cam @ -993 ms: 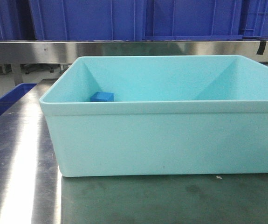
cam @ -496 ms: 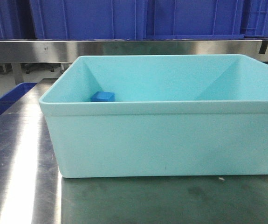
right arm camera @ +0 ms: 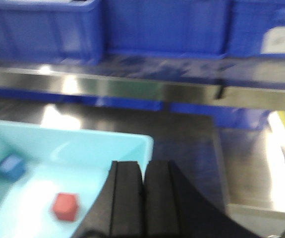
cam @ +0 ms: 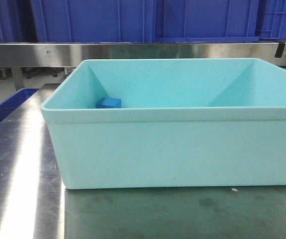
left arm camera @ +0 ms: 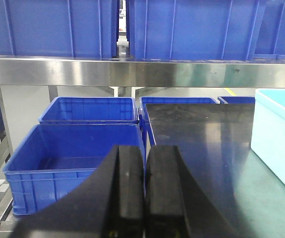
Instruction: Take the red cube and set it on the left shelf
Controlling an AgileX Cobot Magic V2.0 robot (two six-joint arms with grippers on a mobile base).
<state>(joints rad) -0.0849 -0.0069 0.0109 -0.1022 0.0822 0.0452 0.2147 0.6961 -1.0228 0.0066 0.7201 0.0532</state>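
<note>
The red cube should go on the left shelf [cam: 133, 50], so my right gripper should next grab the cube by its opposite sides.
The red cube [right arm camera: 65, 206] lies on the floor of the pale turquoise tub [right arm camera: 132, 141], seen only in the right wrist view; the tub's front wall hides it in the front view. My right gripper [right arm camera: 143, 171] hovers above the tub's right end, to the right of the cube, shut with nothing between its fingers. My left gripper [left arm camera: 145, 154] is shut and empty over the left edge of the steel table [left arm camera: 201, 129]. The left shelf [left arm camera: 83, 71] runs across the back, its shiny rail under large blue crates [left arm camera: 58, 25].
A small blue block [cam: 108, 103] rests in the tub's [cam: 172, 149] left part, also in the right wrist view [right arm camera: 11, 166]. Open blue crates [left arm camera: 73, 148] stand on the floor left of the table. The shelf rail [cam: 143, 52] crosses behind the tub.
The front view has barely shifted; tub and blue block stay put.
</note>
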